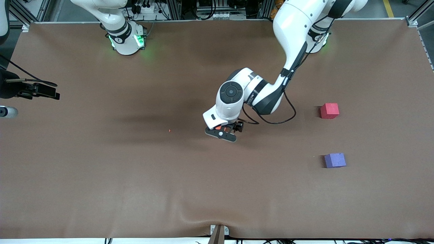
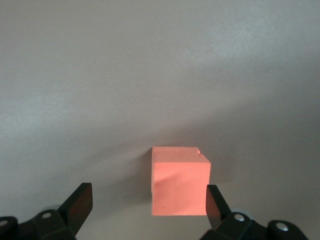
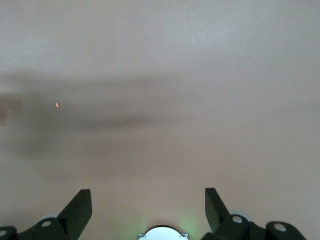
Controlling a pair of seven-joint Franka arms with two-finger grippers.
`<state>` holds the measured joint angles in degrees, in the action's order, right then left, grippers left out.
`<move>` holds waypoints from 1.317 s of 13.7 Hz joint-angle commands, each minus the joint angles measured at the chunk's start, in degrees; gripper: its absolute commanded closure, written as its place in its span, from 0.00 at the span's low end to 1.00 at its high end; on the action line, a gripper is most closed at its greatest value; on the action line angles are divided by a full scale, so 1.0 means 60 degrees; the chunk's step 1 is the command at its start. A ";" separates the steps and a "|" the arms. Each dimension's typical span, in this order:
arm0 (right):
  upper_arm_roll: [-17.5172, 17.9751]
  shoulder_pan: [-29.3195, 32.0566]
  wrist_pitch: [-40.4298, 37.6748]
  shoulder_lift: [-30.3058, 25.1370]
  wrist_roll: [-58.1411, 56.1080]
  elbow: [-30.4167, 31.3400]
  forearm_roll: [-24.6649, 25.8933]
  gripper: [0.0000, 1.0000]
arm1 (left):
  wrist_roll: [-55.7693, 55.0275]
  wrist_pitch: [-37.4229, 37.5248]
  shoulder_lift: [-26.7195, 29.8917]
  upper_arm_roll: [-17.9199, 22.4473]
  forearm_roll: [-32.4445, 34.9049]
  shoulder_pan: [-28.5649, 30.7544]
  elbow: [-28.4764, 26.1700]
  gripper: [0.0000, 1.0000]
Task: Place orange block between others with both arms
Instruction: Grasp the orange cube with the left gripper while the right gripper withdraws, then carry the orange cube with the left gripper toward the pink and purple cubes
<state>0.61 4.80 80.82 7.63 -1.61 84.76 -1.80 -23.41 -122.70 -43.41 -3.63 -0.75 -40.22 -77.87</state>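
Observation:
My left gripper grabs the orange block by its sides next, to place the orange block point(image 1: 218, 127) between the red and blue cubes.
The orange block point(image 2: 180, 182) rests on the brown table near its middle. In the front view only a sliver of the orange block point(image 1: 218, 127) shows under the left arm's hand. My left gripper point(image 2: 148, 202) hangs low over it, open, with the block off centre and close to one finger point(image 2: 215, 202). The left gripper point(image 1: 222, 131) is reached out from its base. The others stand toward the left arm's end: a pinkish-red cube point(image 1: 329, 110), and a purple-blue cube point(image 1: 335, 160) nearer the front camera. My right gripper point(image 3: 148, 202) is open over bare table, holding nothing.
A tiny orange speck point(image 1: 169, 130) lies on the cloth toward the right arm's end, seen as an orange speck point(image 3: 57, 105) in the right wrist view. Black equipment point(image 1: 32, 89) juts in at the right arm's end of the table. The cloth point(image 1: 217, 217) ripples near the front edge.

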 commanded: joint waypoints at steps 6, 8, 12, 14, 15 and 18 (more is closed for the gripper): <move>-0.0614 -0.0477 0.0007 -0.0203 0.0064 0.0038 0.0168 0.00 | 0.0270 -0.0320 -0.0836 0.0048 0.0023 -0.0503 0.0498 0.00; -0.0599 -0.0550 -0.0008 -0.0187 0.0049 -0.0021 0.0168 0.00 | 0.0196 -0.0409 -0.0997 0.0048 0.0008 -0.0533 0.0498 0.00; -0.0599 -0.0944 -0.0067 -0.0173 0.0122 -0.0036 0.0182 0.00 | -0.0156 -0.0409 -0.1246 0.0063 0.0037 -0.0694 0.0440 0.16; -0.0614 -0.0990 -0.0111 -0.0173 0.0122 -0.0035 0.0197 0.00 | -0.0229 -0.0409 -0.1247 0.0077 0.0081 -0.0738 0.0425 0.65; -0.0614 -0.0961 -0.0155 -0.0173 0.0137 -0.0035 0.0154 0.00 | -0.0229 -0.0395 -0.1218 0.0092 0.0111 -0.0738 0.0425 0.90; -0.0614 -0.1004 -0.0214 -0.0158 0.0108 -0.0035 0.0168 0.00 | -0.0739 -0.0249 -0.0823 0.0194 0.0110 -0.0593 0.0396 1.00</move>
<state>-2.63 -0.62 80.14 7.57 -1.36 84.38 -1.68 -24.80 -124.96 -50.16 -3.25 -0.75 -44.05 -75.76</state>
